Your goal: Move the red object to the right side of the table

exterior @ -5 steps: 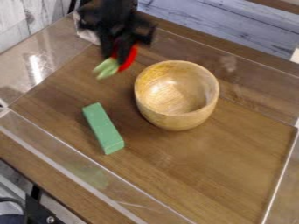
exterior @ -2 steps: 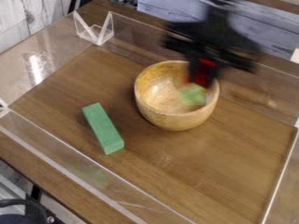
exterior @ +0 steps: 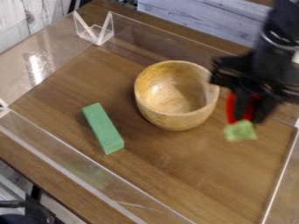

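Note:
The light green leafy end (exterior: 240,131) is above the table's wood, so my gripper needs to lower the red object onto the table before letting go.
My gripper (exterior: 246,112) hangs over the right part of the table (exterior: 176,166), just right of the wooden bowl. It is shut on the red object (exterior: 243,110), a small red strawberry-like toy held upright between the dark fingers. The toy's light green leafy end (exterior: 240,131) points down, a little above the wood. The image of the arm is slightly blurred by motion.
A round wooden bowl (exterior: 177,94) stands mid-table. A green rectangular block (exterior: 101,128) lies at the front left. Low clear acrylic walls (exterior: 82,179) edge the tabletop, with a clear bracket (exterior: 93,28) at the back left corner.
The gripper has carried the red object from the back left, across the bowl, to the right side of the table. Bowl and green block have not moved.

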Controlling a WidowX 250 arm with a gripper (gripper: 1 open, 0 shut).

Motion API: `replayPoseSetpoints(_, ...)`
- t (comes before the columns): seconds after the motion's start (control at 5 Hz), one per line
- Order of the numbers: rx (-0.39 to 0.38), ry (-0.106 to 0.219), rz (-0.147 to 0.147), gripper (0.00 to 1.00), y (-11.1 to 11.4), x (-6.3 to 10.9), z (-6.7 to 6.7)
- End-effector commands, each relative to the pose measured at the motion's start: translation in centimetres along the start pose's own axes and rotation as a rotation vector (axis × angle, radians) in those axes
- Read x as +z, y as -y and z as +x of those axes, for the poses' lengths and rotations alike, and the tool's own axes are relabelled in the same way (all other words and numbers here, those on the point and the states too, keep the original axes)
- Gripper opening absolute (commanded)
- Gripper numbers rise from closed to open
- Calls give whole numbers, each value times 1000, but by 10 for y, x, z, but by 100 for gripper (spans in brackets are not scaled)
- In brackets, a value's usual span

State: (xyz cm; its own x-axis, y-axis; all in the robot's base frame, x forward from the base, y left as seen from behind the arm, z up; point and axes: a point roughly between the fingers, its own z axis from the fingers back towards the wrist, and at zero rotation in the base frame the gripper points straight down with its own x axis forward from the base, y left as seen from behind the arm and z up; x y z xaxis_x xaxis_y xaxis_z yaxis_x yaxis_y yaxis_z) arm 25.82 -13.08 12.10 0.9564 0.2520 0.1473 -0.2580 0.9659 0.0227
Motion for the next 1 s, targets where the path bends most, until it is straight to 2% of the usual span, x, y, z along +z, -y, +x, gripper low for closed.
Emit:
replayPoseSetpoints(0.0, 4, 23, -34, 0, -5, -2, -4)
replayPoseSetpoints(0.2, 11, 32, -48, 0, -16, -21, -3)
replayPoseSetpoints(0.4, -32, 42, -55, 0, -22, -35, -2)
replayPoseSetpoints(0.8, -123, 47, -56, 0, -28, -49, -2)
